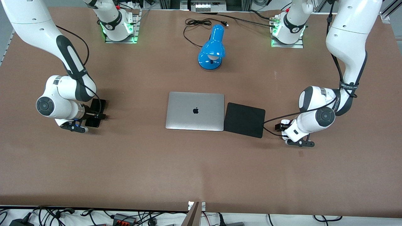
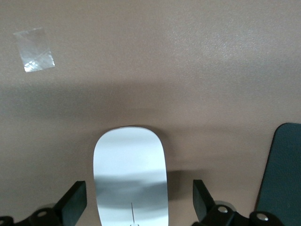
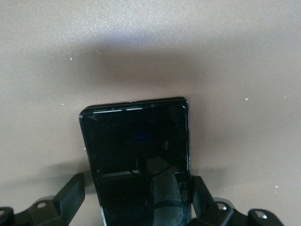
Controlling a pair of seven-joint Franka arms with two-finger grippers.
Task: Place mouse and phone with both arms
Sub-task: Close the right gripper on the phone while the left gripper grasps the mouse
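Observation:
The fingers of the robot's right gripper are beside the side edges of the black phone, so the right gripper should close on the black phone.
The white mouse point(image 2: 130, 172) lies on the brown table beside the black mouse pad point(image 2: 283, 179). My left gripper point(image 2: 137, 200) is down over it, open, one finger on each side with a gap at both; in the front view my left gripper point(image 1: 283, 127) hides only part of the mouse. The black phone point(image 3: 138, 150) lies flat on the table toward the right arm's end, also seen in the front view point(image 1: 95, 110). My right gripper point(image 3: 136, 193) straddles it, open, with one finger near its edge and a gap at the other; it shows in the front view too point(image 1: 94, 116).
A closed silver laptop point(image 1: 195, 110) lies mid-table with the black mouse pad point(image 1: 245, 120) against its side. A blue desk lamp point(image 1: 212, 50) with a black cord stands nearer the robots' bases. A scrap of clear tape point(image 2: 34, 49) is stuck to the table near the mouse.

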